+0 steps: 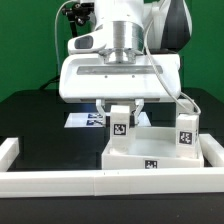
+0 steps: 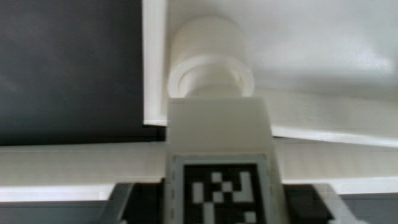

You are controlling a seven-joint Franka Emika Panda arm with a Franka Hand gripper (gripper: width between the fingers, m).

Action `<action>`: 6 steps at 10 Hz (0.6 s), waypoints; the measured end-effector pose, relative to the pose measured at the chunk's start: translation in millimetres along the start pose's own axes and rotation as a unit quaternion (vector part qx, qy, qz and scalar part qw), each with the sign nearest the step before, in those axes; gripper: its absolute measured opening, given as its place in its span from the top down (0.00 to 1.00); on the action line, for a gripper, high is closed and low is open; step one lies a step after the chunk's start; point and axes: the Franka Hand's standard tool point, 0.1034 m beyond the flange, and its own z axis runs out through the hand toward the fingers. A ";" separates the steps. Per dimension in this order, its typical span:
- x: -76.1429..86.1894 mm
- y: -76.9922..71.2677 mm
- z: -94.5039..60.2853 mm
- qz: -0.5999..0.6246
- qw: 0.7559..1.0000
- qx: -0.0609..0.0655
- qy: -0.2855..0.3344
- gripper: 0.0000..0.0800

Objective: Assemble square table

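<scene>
The base of the white leg (image 1: 120, 129) sits in the tabletop's corner, so the leg would remain standing there. It is time for my gripper to open now.
The white square tabletop (image 1: 150, 150) lies in the middle of the exterior view, with a tag on its front edge. A white leg with a tag (image 1: 120, 125) stands upright at its near corner toward the exterior view's left. My gripper (image 1: 120, 114) comes down from above, one finger on each side of this leg, shut on it. In the wrist view the same leg (image 2: 217, 120) runs away from the gripper (image 2: 217, 200) over the tabletop (image 2: 329, 70), tag facing the camera. A second tagged leg (image 1: 186, 130) stands upright at the near corner toward the exterior view's right.
The long white border rail (image 1: 100, 181) runs across the front and up both sides. The marker board (image 1: 85, 118) lies on the black table behind the tabletop, toward the exterior view's left. A green wall stands behind the arm.
</scene>
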 end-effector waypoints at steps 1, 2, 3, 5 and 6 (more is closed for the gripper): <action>-3.0 -1.2 2.0 0.000 1.000 0.000 -0.002 0.64; -3.2 -1.8 2.0 0.000 1.000 0.000 -0.002 0.64; -3.3 -1.8 2.0 0.000 1.000 0.000 -0.002 0.64; -3.1 -1.7 2.2 0.000 1.000 0.002 -0.008 0.64; -3.4 -1.8 2.4 0.000 1.000 0.002 -0.009 0.64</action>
